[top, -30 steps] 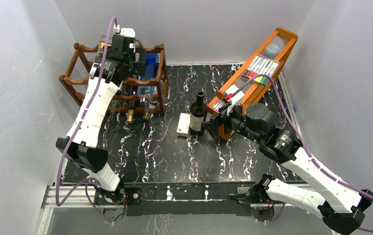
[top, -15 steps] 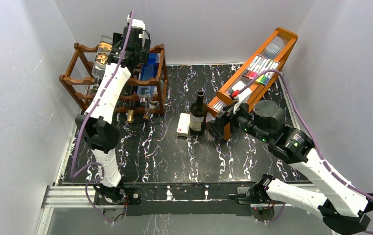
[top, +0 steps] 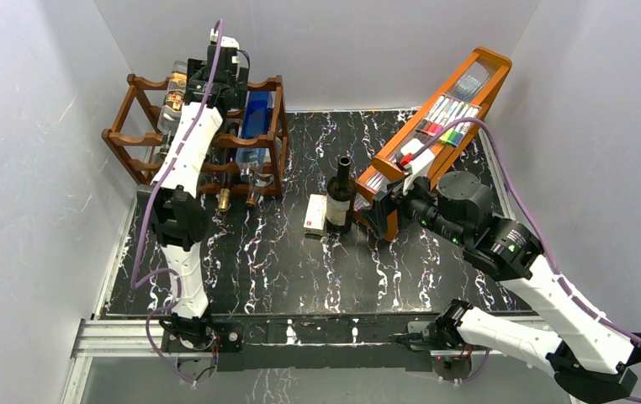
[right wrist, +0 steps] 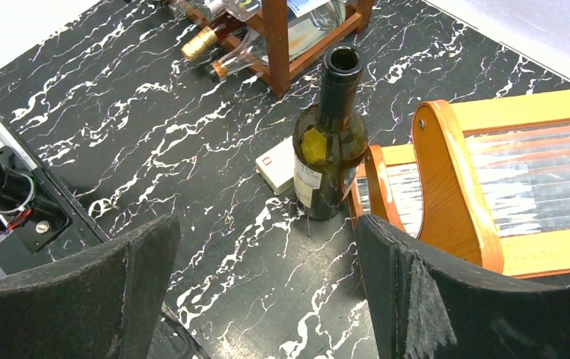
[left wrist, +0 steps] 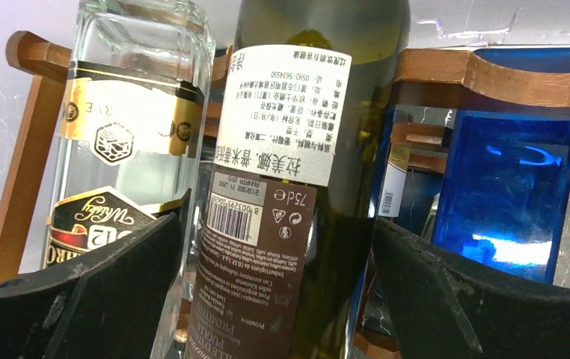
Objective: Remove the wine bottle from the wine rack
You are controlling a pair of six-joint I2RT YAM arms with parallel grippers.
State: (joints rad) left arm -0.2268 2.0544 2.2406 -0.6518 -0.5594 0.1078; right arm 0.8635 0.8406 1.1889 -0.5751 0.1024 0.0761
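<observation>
I will next grab the dark green wine bottle by its labelled body (left wrist: 289,202) with my left gripper, as its open fingers are already on either side of the bottle.
The wine rack (top: 128,135) stands at the table's back left, its brown rails (left wrist: 506,75) showing in the left wrist view. On its top tier lies a dark green wine bottle (left wrist: 297,187) with white and brown back labels. My left gripper (left wrist: 278,224) is open and straddles this bottle, one black finger (left wrist: 80,299) on each side, close to the glass. From above, the left gripper (top: 219,80) sits over the rack's top and hides the bottle. My right gripper (right wrist: 267,232) is open and empty above the table.
A clear whisky bottle (left wrist: 132,127) and a blue bottle (left wrist: 506,194) flank the wine bottle on the rack. An uncorked dark bottle (top: 340,198) stands upright mid-table beside a small white box (top: 315,215). The slanted orange marker stand (top: 439,126) is just by the right gripper.
The left arm stretched out and its gripper moved right and back along the rack's top. The right arm shifted slightly right and up.
</observation>
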